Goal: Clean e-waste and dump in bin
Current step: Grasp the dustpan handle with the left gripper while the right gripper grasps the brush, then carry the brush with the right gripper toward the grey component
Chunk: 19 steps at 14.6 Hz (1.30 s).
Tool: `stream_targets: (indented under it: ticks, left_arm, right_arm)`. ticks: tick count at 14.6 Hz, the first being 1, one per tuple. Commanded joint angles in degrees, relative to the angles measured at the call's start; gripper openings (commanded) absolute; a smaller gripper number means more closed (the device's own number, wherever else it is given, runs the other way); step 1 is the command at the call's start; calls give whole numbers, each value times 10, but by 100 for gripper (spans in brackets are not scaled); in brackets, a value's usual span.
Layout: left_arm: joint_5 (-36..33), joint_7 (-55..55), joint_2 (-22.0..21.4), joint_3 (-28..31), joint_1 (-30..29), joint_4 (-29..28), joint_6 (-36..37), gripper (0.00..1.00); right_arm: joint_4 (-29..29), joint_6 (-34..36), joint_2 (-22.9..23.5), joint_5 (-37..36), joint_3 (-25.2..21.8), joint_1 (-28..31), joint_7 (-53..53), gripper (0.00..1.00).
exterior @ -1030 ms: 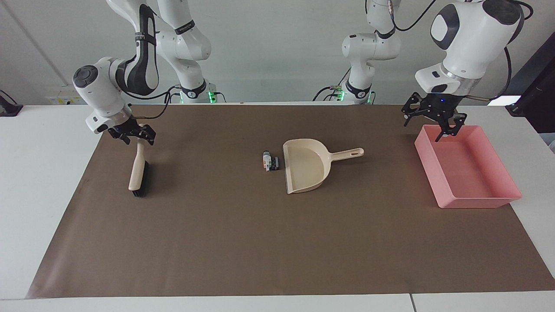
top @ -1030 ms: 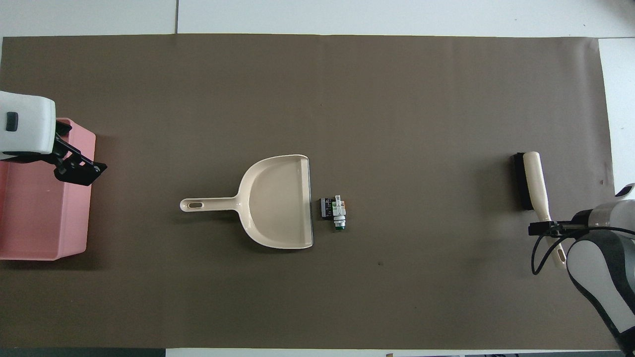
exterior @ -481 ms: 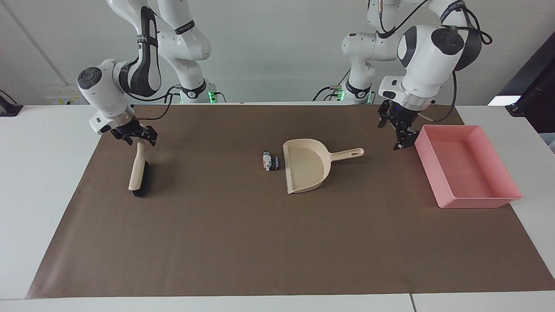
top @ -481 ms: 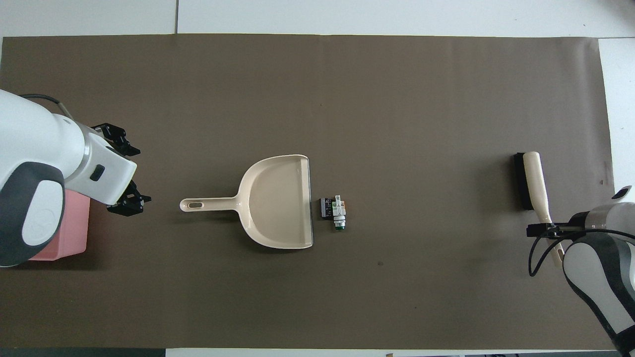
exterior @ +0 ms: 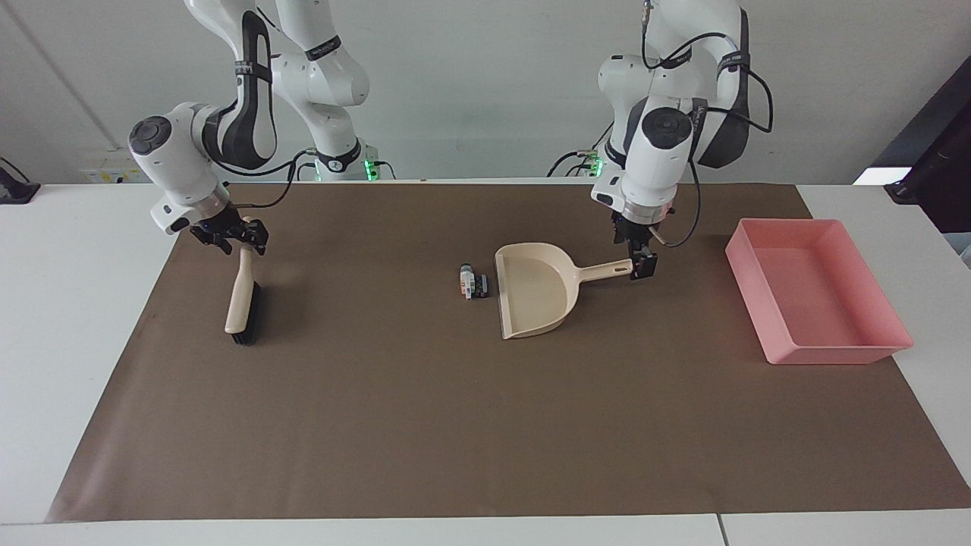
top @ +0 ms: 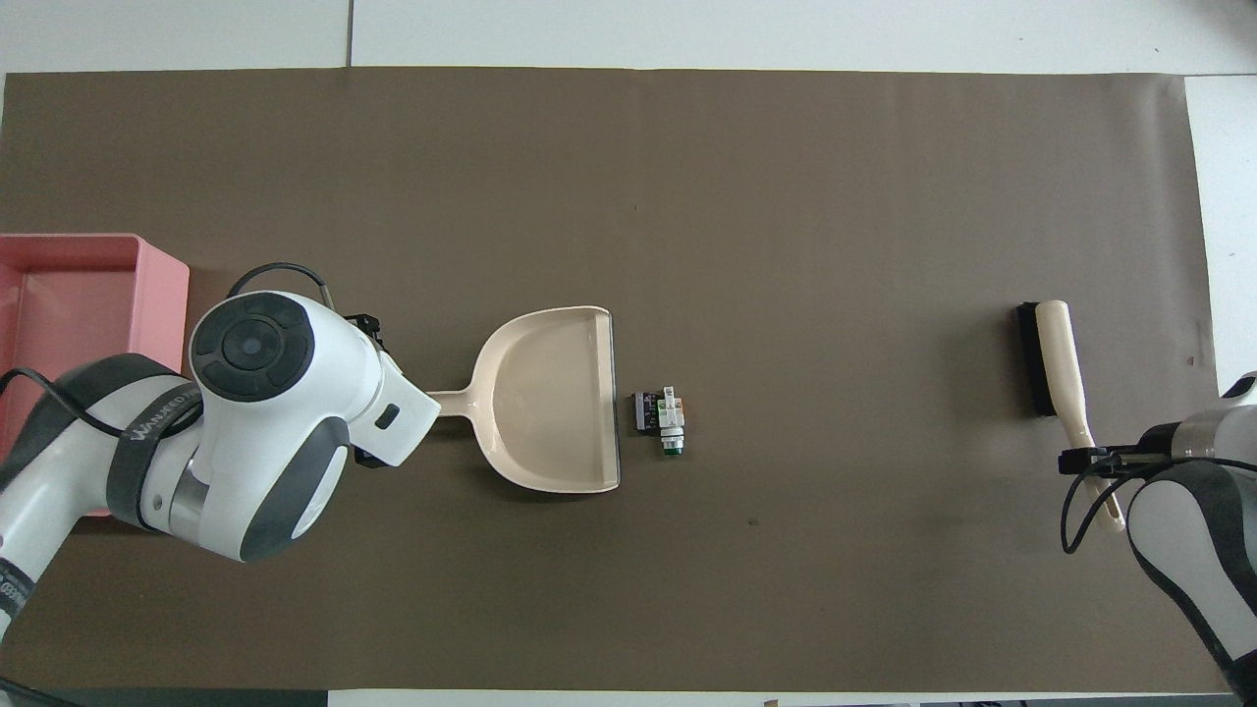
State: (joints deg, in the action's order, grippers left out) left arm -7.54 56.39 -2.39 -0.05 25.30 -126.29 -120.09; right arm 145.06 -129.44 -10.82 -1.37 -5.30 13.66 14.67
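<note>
I will grab the beige dustpan by its narrow handle point(top: 453, 403) with my left gripper next, because the dustpan's scoop is wider than my open fingers.
The e-waste point(exterior: 473, 282) is a small clump of white, black and green scraps on the brown mat, just off the open lip of the beige dustpan point(exterior: 535, 292). It also shows in the overhead view point(top: 663, 417) beside the dustpan point(top: 545, 398). My left gripper point(exterior: 642, 263) is above the end of the dustpan's handle, open. The pink bin point(exterior: 827, 354) stands empty at the left arm's end of the table. My right gripper point(exterior: 227, 235) is open around the top of the brush's handle.
A beige brush with black bristles point(exterior: 241, 299) lies on the mat at the right arm's end, also in the overhead view point(top: 1056, 363). The bin's rim point(top: 98, 241) shows beside the left arm. The brown mat point(exterior: 455, 425) covers most of the table.
My left arm has swung from over the bin across to the end of the dustpan's handle and come down. My right gripper has only shifted slightly at the brush's handle. Nothing else moved.
</note>
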Motion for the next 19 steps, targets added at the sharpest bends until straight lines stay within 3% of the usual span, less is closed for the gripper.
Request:
stream_targets:
  ticks: [1,2,4,5,9,13,16,19]
  left_arm:
    - [-31,-47,14,8,38,-18,-22,99]
    - [-42,-58,13,8,48,-30,-27,99]
    - [-58,-73,19,8,61,-39,-43,98]
    - [-68,-80,26,8,61,-40,-56,98]
    - [-74,-107,35,8,63,-41,-64,93]
    - [-103,-158,34,8,73,-41,-57,13]
    - [-112,-160,34,8,85,-33,-49,6]
    - [-112,-148,27,8,81,2,6,0]
  right_arm:
    - [9,-6,-8,-3,4,8,14,60]
    - [9,-4,-8,-3,4,8,14,52]
    - [8,8,-8,-3,4,8,3,5]
    - [5,10,-7,-3,5,8,4,0]
    - [-46,77,1,-4,8,-1,-6,0]
    - [-68,113,-14,-4,12,-35,-35,0]
    - [-80,142,-28,-4,16,-114,-113,0]
    - [-76,158,-36,-5,24,-210,-223,0]
